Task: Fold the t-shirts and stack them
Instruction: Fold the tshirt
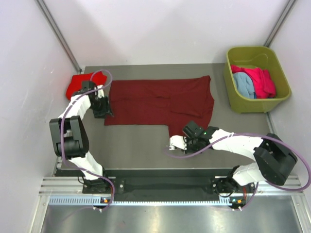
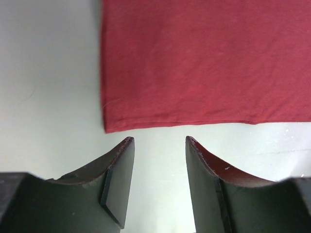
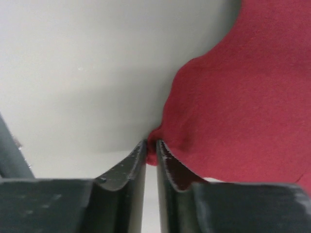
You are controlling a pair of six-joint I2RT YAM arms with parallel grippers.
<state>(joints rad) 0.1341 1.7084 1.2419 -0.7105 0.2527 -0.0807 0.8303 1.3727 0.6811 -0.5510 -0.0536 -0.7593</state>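
The t-shirt's near edge needs to be folded over, so my left gripper should next grab the dark maroon t-shirt's near corner (image 2: 111, 126), opposite where my right gripper holds the t-shirt.
A dark maroon t-shirt (image 1: 160, 101) lies partly folded across the middle of the table, its far side turned in. My left gripper (image 1: 103, 112) is open just off its near-left corner (image 2: 109, 127), fingers apart and empty, not touching the cloth. My right gripper (image 1: 190, 130) is shut on the shirt's near edge; the right wrist view shows a pinch of maroon cloth (image 3: 151, 145) between the fingertips. A folded bright red t-shirt (image 1: 78, 84) sits at the far left, partly behind the left arm. Pink (image 1: 260, 80) and light blue (image 1: 242, 84) t-shirts lie in the tub.
An olive-green plastic tub (image 1: 232, 94) stands at the far right of the table. White walls close in on both sides. The arm bases and a metal rail (image 1: 160, 187) run along the near edge.
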